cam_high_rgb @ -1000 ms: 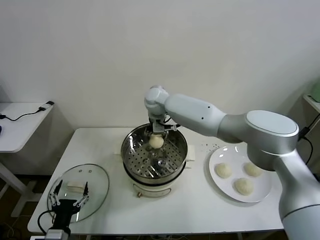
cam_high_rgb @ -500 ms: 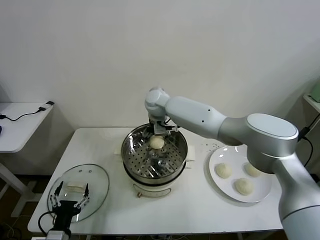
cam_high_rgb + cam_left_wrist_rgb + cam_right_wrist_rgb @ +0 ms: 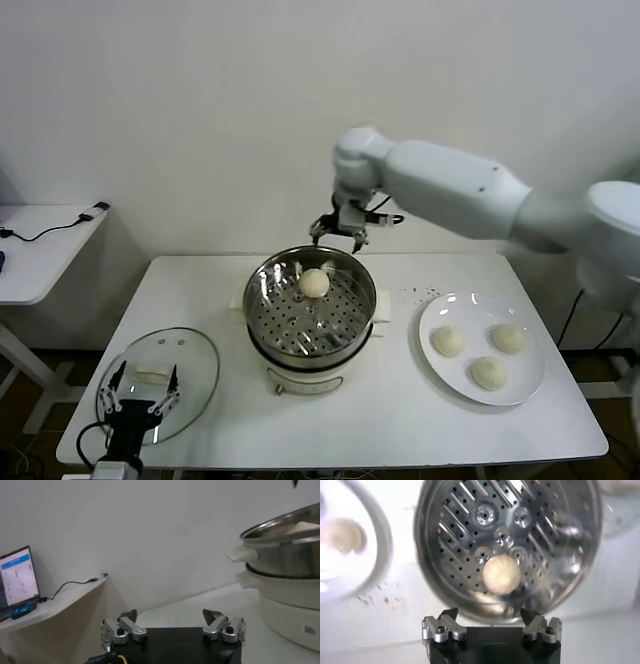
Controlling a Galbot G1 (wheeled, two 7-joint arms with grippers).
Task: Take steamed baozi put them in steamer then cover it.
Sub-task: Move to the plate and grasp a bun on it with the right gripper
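My right gripper grabs the plate's baozi closest to the steamer by its rounded sides next, to fill the steamer.
The steamer (image 3: 262,312) stands mid-table, uncovered. One baozi (image 3: 314,283) lies on its perforated tray, towards the back; the right wrist view shows this same baozi (image 3: 503,575) inside the steamer (image 3: 460,540). My right gripper (image 3: 345,228) hovers open and empty above the steamer's back rim; the right wrist view shows this gripper (image 3: 490,616) wide open too. Three more baozi (image 3: 447,341) (image 3: 508,338) (image 3: 489,373) rest on a white plate (image 3: 530,385). The glass cover (image 3: 195,365) lies flat at front left. My left gripper (image 3: 140,393) waits open above the cover's near edge.
A white side table (image 3: 40,250) with a cable stands to the left, apart from the work table. The wall runs close behind the steamer. In the left wrist view the steamer (image 3: 290,555) shows off to one side of my left gripper (image 3: 170,615).
My right gripper has let go of the baozi on the tray, risen out of the steamer and shifted up and to the right. The left arm has not moved.
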